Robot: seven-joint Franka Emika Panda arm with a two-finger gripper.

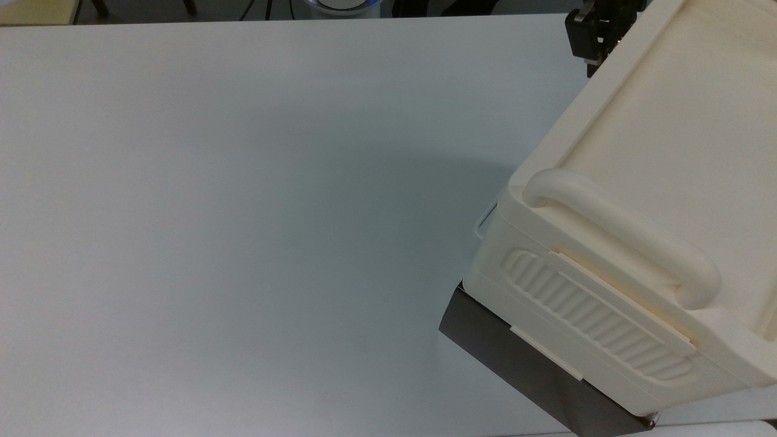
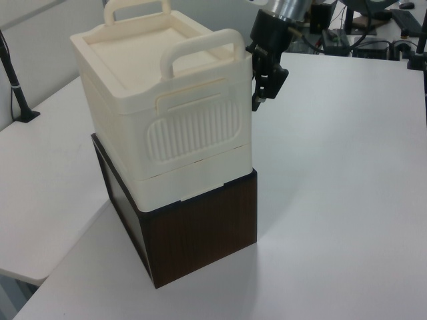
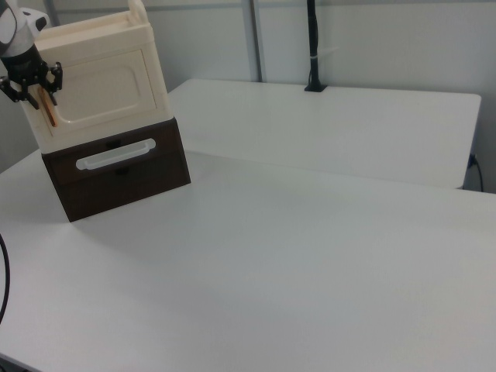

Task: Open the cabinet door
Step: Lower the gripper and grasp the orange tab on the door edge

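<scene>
I should swing the cabinet door open, so I will next grab the door with my gripper by its copper-orange bar handle (image 3: 48,110).
The cream cabinet (image 1: 668,152) (image 2: 147,67) (image 3: 101,46) stands on a dark brown base (image 2: 200,227). In the right view the cabinet door (image 3: 101,89) faces the camera and lies flush with the cabinet front. Its copper-orange bar handle (image 3: 48,110) is at the right view's left edge of the door. My gripper (image 3: 35,99) (image 1: 604,45) (image 2: 257,100) hangs at that front corner, right at the handle. Its fingers stand apart, one on each side of the bar. In the top and left views the door is hidden behind the cabinet body.
The dark base has a drawer with a long white handle (image 3: 116,153). The white table (image 1: 243,212) spreads wide in front of the cabinet. A second table with a clamped black pole (image 3: 312,46) lies behind it in the right view. The same black pole (image 2: 17,93) stands at the left view's left.
</scene>
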